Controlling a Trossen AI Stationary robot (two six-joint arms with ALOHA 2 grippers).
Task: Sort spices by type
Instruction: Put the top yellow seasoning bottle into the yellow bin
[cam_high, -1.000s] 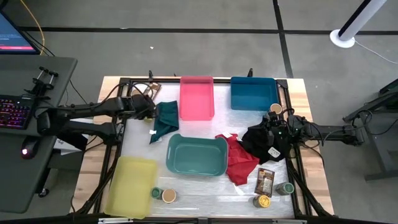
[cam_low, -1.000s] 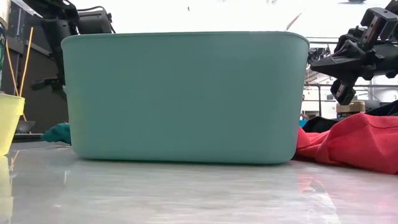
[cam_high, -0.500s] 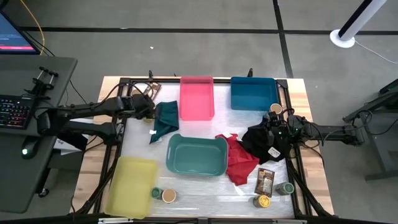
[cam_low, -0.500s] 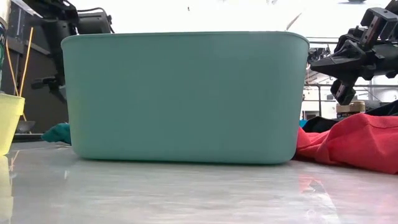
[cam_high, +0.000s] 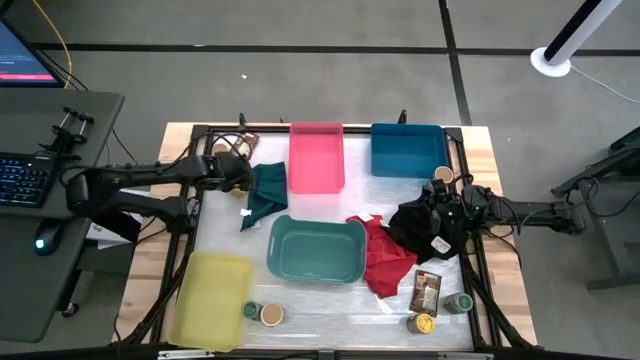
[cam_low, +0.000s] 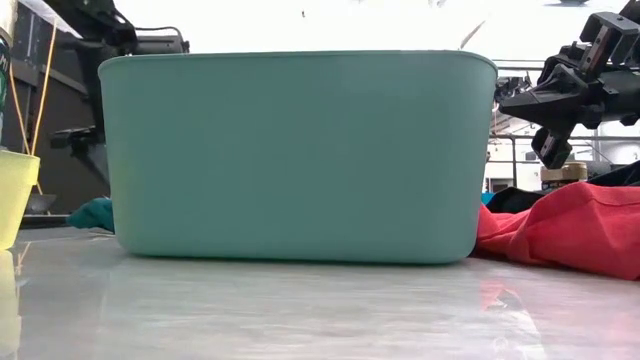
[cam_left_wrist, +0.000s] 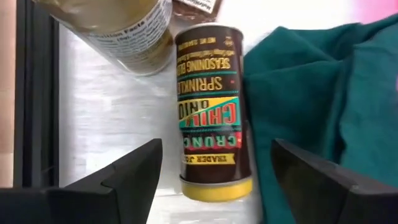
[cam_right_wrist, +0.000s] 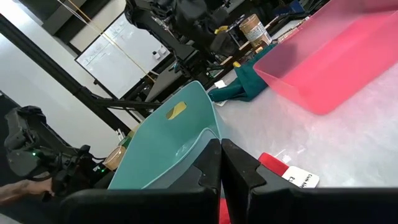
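My left gripper picks up the brown jar by its body beside the yellow lid next, to sort the jar.
In the left wrist view a brown jar with a yellow lid (cam_left_wrist: 208, 106) lies on its side on the table, next to the dark green cloth (cam_left_wrist: 323, 93). My left gripper (cam_left_wrist: 217, 149) is open, with a finger on either side of this jar and a gap at each side. It hovers at the far left of the table (cam_high: 243, 172). A second, tan-filled jar (cam_left_wrist: 124, 28) and a brown packet (cam_left_wrist: 196, 6) lie just beyond. My right gripper (cam_right_wrist: 221, 149) is shut and raised over the black cloth (cam_high: 425, 228).
A teal bin (cam_high: 315, 250) sits mid-table, with pink (cam_high: 317, 155) and blue (cam_high: 408, 150) bins at the far edge and a yellow bin (cam_high: 210, 298) near left. The red cloth (cam_high: 385, 260), a brown packet (cam_high: 427, 290) and more jars (cam_high: 271, 315) (cam_high: 423, 323) (cam_high: 460, 302) (cam_high: 442, 177) lie around.
My left arm has shifted a little down and to the right. The right arm and the objects have stayed where they were.
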